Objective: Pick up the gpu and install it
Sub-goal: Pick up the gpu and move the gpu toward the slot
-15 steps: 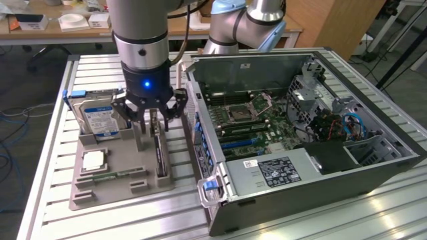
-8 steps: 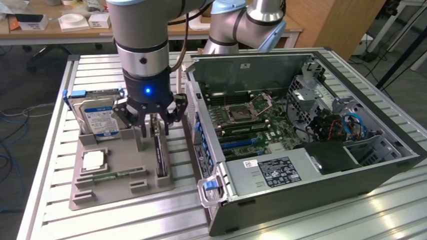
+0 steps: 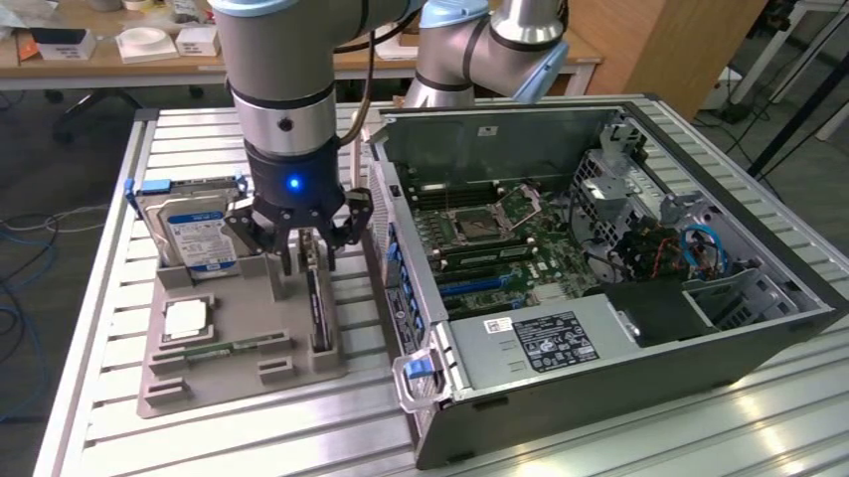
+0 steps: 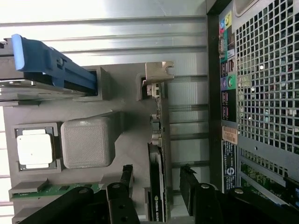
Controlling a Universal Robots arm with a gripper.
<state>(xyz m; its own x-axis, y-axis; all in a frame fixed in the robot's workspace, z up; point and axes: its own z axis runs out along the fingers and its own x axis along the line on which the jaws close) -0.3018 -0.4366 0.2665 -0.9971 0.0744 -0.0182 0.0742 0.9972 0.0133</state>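
My gripper needs to go lower first, then close on the GPU. My fingers are high by the GPU's upper edge (image 3: pixel 310 240) and would miss if I closed now.
The gpu (image 3: pixel 318 310) is a thin dark card standing on its edge in a slot of the grey holder tray (image 3: pixel 239 383), on the exterior view's left of the open computer case (image 3: pixel 597 278). In the wrist view the gpu (image 4: pixel 156 186) shows its black face and a silver bracket (image 4: pixel 158 74) at one end. My gripper (image 3: pixel 308 243) hangs right over the card, open. Its two black fingers (image 4: pixel 125 175) stand on either side of the board with a gap to it, so my gripper (image 4: pixel 156 169) straddles the card without touching it.
The tray also holds a silver hard drive (image 3: pixel 199 234) in a blue caddy (image 4: pixel 46 60), a square processor (image 3: pixel 186 318) and a green memory stick (image 3: pixel 226 350). The case's perforated rear wall (image 4: pixel 261 93) stands close beside the card. The motherboard (image 3: pixel 504 248) lies exposed inside the case.
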